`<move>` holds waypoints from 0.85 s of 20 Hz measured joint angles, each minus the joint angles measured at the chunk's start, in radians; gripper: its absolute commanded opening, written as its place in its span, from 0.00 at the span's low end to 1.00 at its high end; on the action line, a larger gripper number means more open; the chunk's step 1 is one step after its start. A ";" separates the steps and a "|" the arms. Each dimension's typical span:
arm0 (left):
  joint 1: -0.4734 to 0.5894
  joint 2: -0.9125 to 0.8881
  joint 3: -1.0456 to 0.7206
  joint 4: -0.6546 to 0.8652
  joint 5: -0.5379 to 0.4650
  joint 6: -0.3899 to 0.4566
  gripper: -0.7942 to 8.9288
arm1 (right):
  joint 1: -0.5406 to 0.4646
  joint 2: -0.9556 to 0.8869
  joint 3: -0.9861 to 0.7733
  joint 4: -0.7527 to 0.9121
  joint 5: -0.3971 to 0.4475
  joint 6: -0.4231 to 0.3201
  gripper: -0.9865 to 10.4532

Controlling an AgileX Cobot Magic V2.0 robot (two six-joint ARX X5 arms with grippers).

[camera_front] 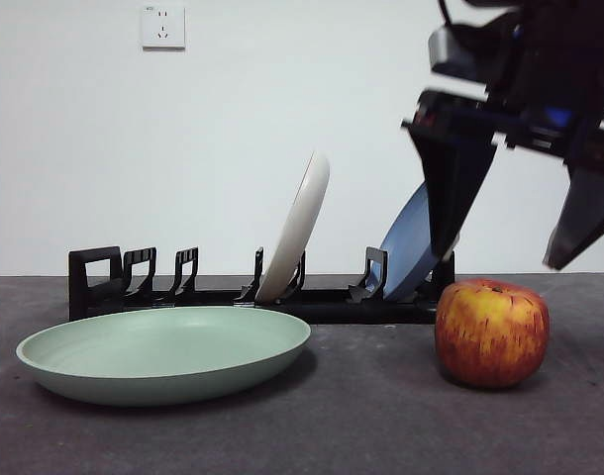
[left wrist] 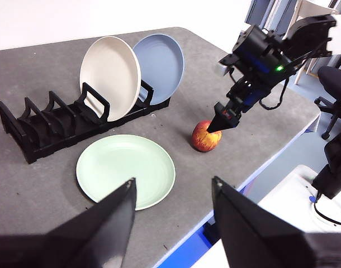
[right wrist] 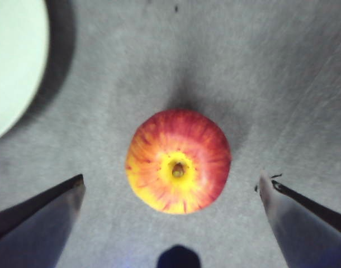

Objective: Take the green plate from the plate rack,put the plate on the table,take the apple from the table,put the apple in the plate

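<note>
The apple [camera_front: 492,333] needs to go in the green plate [camera_front: 163,351], so the robot's right gripper should grab the apple by its round sides next.
The green plate [camera_front: 163,351] lies flat on the table [camera_front: 381,426], in front of the black plate rack [camera_front: 213,297]. The apple [camera_front: 492,333] stands on the table to the plate's right. My right gripper [camera_front: 505,259] is open just above the apple, one jaw to each side, not touching it. The right wrist view looks straight down on the apple [right wrist: 179,161] between the open gripper [right wrist: 171,178], with the plate's edge [right wrist: 14,61] at the side. My left gripper [left wrist: 173,184] is open and empty, high above the table near the plate [left wrist: 126,170].
A cream-white plate [camera_front: 297,228] and a blue plate [camera_front: 406,242] stand leaning in the rack, just behind the apple and the right gripper. The table's edge [left wrist: 254,167] runs well away from the apple, to its lower right, in the left wrist view.
</note>
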 measured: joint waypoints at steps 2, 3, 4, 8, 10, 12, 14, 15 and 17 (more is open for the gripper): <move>0.000 0.000 0.000 0.000 0.000 0.000 0.32 | 0.000 0.035 0.000 0.013 0.000 -0.001 0.61; 0.000 0.000 0.000 0.000 0.000 0.000 0.32 | 0.000 0.051 0.000 0.020 0.001 -0.001 0.61; 0.000 0.000 0.000 0.000 0.000 0.000 0.32 | 0.000 0.071 0.000 0.026 0.001 -0.002 0.61; 0.000 0.000 0.000 0.000 0.000 0.000 0.32 | 0.000 0.137 0.000 0.047 0.001 -0.003 0.58; 0.000 0.000 0.000 0.000 0.000 0.000 0.32 | 0.000 0.158 0.000 0.045 0.001 -0.003 0.36; 0.000 0.000 0.000 0.000 0.000 0.000 0.32 | 0.000 0.162 0.000 0.042 0.002 0.001 0.06; -0.001 0.000 0.000 0.000 0.000 0.000 0.32 | 0.000 0.162 0.000 0.044 0.022 0.005 0.08; -0.001 0.000 0.000 0.000 -0.001 0.000 0.32 | 0.000 0.162 0.000 0.044 0.039 0.005 0.08; -0.001 0.000 0.000 0.000 -0.002 0.000 0.32 | 0.004 0.161 0.000 0.043 0.053 0.008 0.08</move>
